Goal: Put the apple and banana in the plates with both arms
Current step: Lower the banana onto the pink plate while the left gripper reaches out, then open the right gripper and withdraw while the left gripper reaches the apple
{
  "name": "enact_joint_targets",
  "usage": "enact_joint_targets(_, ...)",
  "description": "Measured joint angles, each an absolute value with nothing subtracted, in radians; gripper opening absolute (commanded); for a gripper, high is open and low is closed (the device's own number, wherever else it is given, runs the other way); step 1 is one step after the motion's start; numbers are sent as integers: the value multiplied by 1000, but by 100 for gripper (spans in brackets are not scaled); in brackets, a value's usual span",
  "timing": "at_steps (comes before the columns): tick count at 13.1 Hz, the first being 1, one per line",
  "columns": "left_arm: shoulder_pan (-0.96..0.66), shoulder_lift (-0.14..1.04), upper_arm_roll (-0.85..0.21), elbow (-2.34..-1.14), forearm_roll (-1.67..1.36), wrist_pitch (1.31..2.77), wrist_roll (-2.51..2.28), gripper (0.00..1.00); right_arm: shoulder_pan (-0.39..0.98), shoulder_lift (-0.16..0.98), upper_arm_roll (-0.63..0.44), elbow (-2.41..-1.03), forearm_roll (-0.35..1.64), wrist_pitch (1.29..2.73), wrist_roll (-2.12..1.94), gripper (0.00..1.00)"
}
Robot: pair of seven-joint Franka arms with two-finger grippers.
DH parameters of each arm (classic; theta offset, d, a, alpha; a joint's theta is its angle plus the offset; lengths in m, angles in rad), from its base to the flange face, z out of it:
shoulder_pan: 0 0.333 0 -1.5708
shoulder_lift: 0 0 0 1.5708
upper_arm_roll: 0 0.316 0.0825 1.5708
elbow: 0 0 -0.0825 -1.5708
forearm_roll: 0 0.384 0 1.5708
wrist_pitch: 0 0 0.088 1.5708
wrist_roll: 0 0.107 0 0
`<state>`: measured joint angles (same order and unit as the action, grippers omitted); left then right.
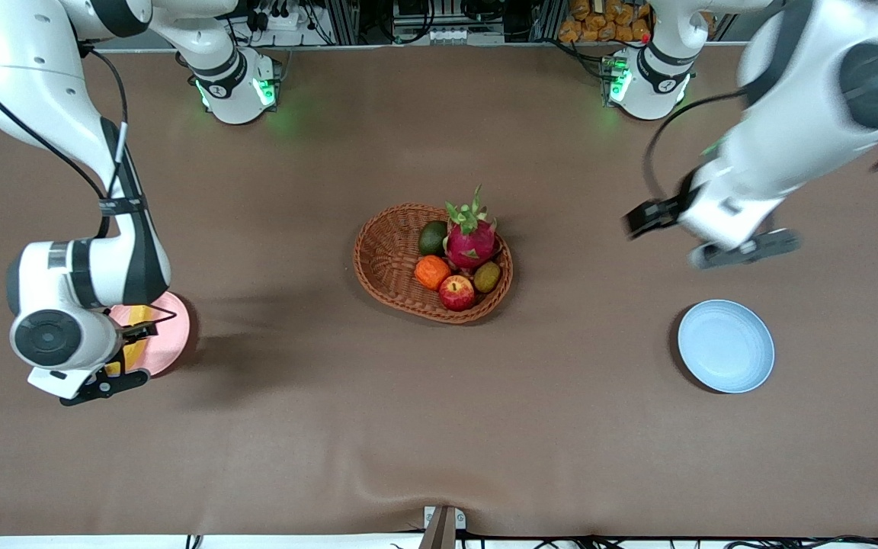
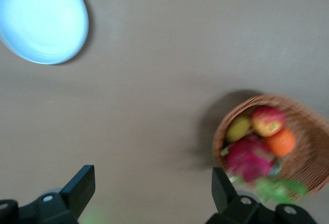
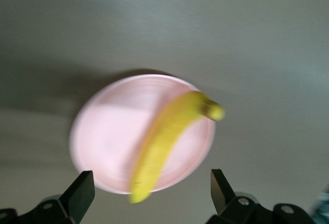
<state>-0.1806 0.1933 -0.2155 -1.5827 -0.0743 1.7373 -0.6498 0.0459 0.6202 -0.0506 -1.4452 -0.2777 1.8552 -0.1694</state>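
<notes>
Next, the left gripper grabs the red apple by its rounded sides to place the apple (image 1: 456, 292) in the blue plate (image 1: 725, 345).
The red apple (image 1: 456, 292) lies in the wicker basket (image 1: 386, 252), at the side nearest the front camera; it also shows in the left wrist view (image 2: 267, 120). The yellow banana (image 3: 167, 136) lies across the pink plate (image 3: 113, 131), and only patches of it (image 1: 134, 354) show under the right arm. My right gripper (image 1: 123, 358) is open and empty just above that plate (image 1: 168, 335); it also shows in its own wrist view (image 3: 151, 190). My left gripper (image 1: 702, 236) is open and empty in the air over bare table; it also shows in its own wrist view (image 2: 153, 188). The blue plate (image 1: 725, 345) is empty.
The basket (image 2: 308, 111) also holds a pink dragon fruit (image 1: 471, 238), an orange fruit (image 1: 431, 271), a green avocado (image 1: 432, 238) and a brownish kiwi (image 1: 487, 276). A brown cloth (image 1: 439, 427) covers the table.
</notes>
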Motion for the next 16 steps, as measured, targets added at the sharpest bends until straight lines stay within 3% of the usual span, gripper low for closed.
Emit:
enact_joint_targets(3, -310, 299, -218, -1581, -61, 1916, -908, 100, 45, 560, -61, -1444, -160, 1804, -170, 100)
enact_joint_targets(9, -439, 525, -216, -1499, 52, 2122, -1160, 100, 40, 473, -68, -1473, -93, 1791, -170, 100)
enact_joint_targets(16, -528, 712, -215, -1442, 52, 2227, -1188, 100, 19, 224, -73, -1602, -19, 1786, -167, 100)
